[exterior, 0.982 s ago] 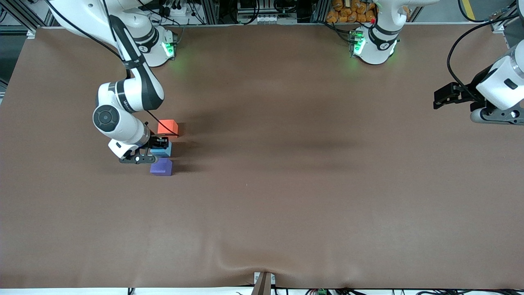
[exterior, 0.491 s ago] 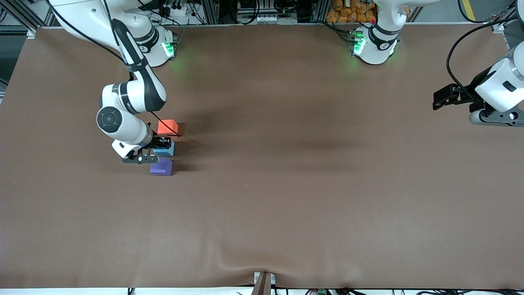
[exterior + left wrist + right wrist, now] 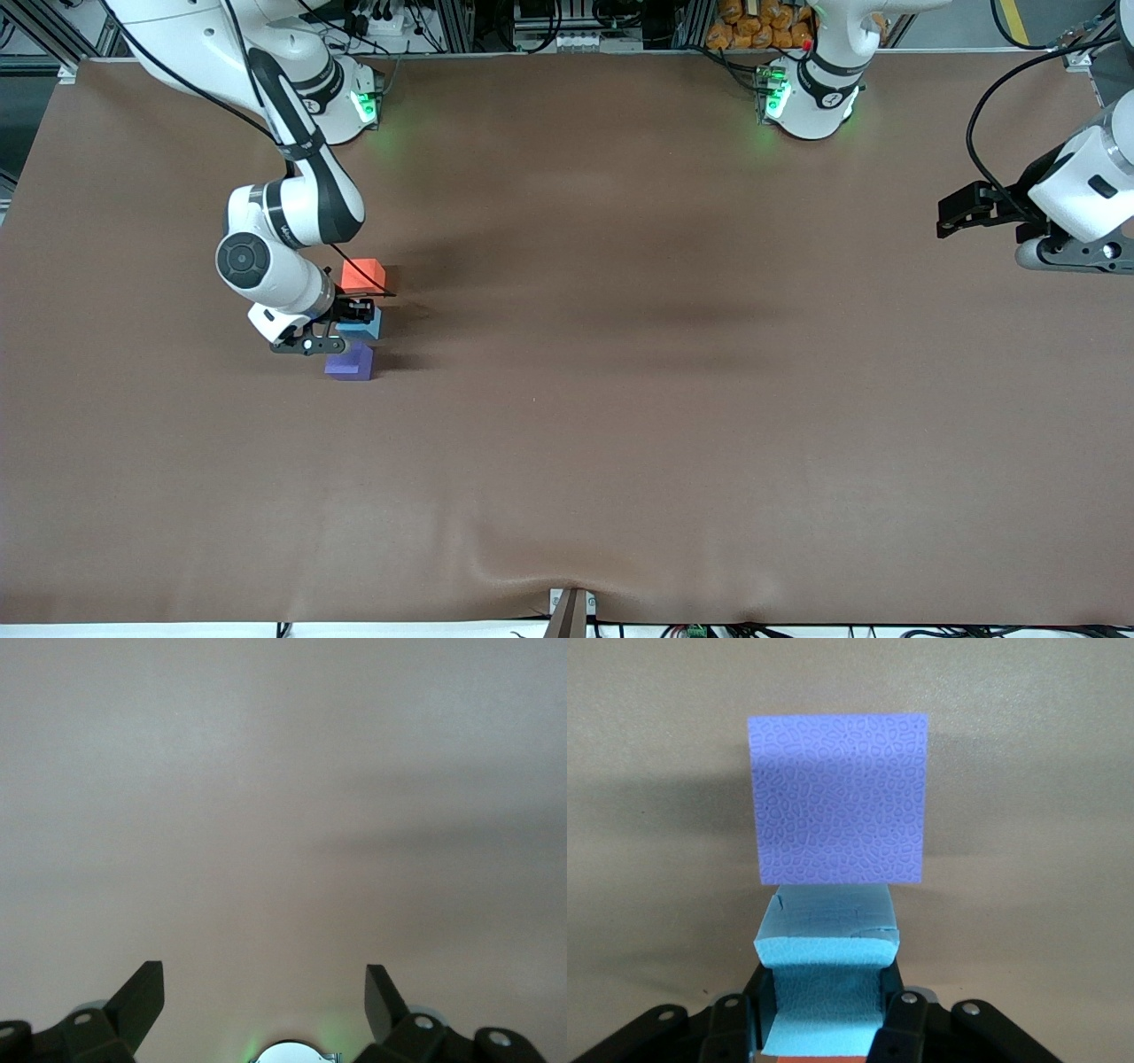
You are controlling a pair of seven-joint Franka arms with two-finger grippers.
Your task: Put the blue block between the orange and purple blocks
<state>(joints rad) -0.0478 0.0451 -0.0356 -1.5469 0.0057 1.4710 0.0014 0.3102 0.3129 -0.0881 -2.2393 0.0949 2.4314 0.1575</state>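
The blue block [image 3: 365, 326] sits low against the purple block [image 3: 350, 363] and would rest in line, so my right gripper needs to open.
The orange block [image 3: 361, 273], the blue block [image 3: 365, 326] and the purple block [image 3: 350, 363] stand in a short row near the right arm's end of the table, orange farthest from the front camera and purple nearest. My right gripper [image 3: 350, 321] is shut on the blue block, low between the other two. In the right wrist view the fingers [image 3: 893, 1005] squeeze the blue block [image 3: 828, 921], the purple block [image 3: 838, 797] lies just past it, and an orange sliver [image 3: 824, 1059] shows at the edge. My left gripper [image 3: 952, 213] waits open at the left arm's end.
The brown table cover [image 3: 620, 399] is bare around the blocks. The arm bases [image 3: 806, 97] stand along the table's edge farthest from the front camera. The left wrist view shows the bare cover [image 3: 283, 815] and, at the bottom edge, a white rounded part between my open left gripper's [image 3: 263, 983] fingers.
My right gripper has shifted slightly toward the left arm's end with the blue block in it, staying between the orange and purple blocks. The left arm has barely moved.
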